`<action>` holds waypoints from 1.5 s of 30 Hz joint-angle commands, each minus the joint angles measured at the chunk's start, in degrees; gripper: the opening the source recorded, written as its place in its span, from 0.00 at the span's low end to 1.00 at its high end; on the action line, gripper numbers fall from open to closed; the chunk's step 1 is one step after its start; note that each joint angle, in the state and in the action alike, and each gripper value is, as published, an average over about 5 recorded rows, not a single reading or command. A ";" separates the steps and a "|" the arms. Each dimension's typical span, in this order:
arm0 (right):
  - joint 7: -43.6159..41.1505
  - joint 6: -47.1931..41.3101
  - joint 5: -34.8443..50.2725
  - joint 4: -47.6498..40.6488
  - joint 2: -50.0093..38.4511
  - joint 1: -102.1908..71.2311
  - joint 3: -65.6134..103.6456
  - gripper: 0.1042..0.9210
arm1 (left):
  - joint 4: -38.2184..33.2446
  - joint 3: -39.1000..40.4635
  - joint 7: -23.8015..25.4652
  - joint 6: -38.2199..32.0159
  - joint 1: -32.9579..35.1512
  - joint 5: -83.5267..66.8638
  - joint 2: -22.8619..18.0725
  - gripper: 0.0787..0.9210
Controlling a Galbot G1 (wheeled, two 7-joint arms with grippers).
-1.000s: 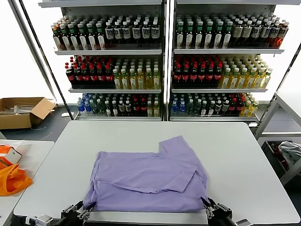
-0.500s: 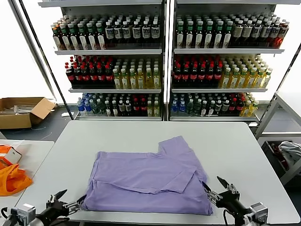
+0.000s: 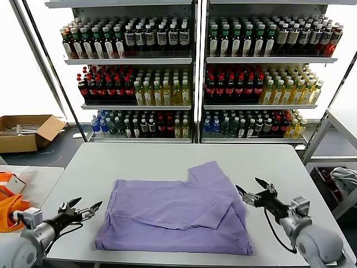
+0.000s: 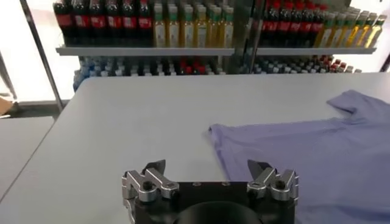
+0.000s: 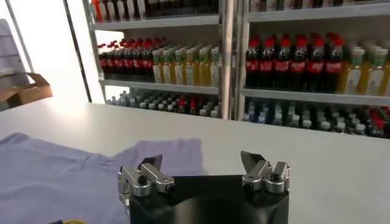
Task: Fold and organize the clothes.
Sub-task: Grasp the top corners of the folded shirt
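Note:
Next, my right gripper grabs the tip of its sleeve (image 3: 213, 166) to fold the lavender T-shirt (image 3: 175, 215) further.
A lavender T-shirt (image 3: 175, 215) lies partly folded on the white table (image 3: 167, 159), plain side up, one sleeve pointing toward the shelves. My left gripper (image 3: 83, 207) is open and empty, just off the shirt's left edge above the table. My right gripper (image 3: 250, 190) is open and empty, just off the shirt's right edge. The shirt shows in the left wrist view (image 4: 304, 158) ahead of the open left gripper (image 4: 207, 169), and in the right wrist view (image 5: 61, 176) beside the open right gripper (image 5: 204, 163).
Shelves of bottles (image 3: 195, 72) stand behind the table. A side table at the left holds bright orange fabric (image 3: 14, 215). A cardboard box (image 3: 25, 131) sits on the floor at far left. A pale cloth (image 3: 346, 181) lies on a rack at right.
Both grippers have let go of the shirt's near corners, opened, and moved outward and farther along the shirt's sides. The shirt's near edge now lies flat on the table.

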 commanded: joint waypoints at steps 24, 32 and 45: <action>-4.44 -2.04 -4.35 -35.76 13.33 31.01 -20.94 0.88 | 22.74 24.62 1.38 -1.83 -27.75 -0.43 -1.30 0.88; -3.48 -1.69 -4.67 -36.25 13.26 29.59 -21.30 0.79 | 19.01 23.46 2.07 -1.51 -23.89 0.22 -0.57 0.77; -1.75 -0.36 -1.05 -31.58 12.86 27.44 -19.22 0.33 | 16.96 22.16 2.31 -2.18 -22.24 0.07 -0.41 0.30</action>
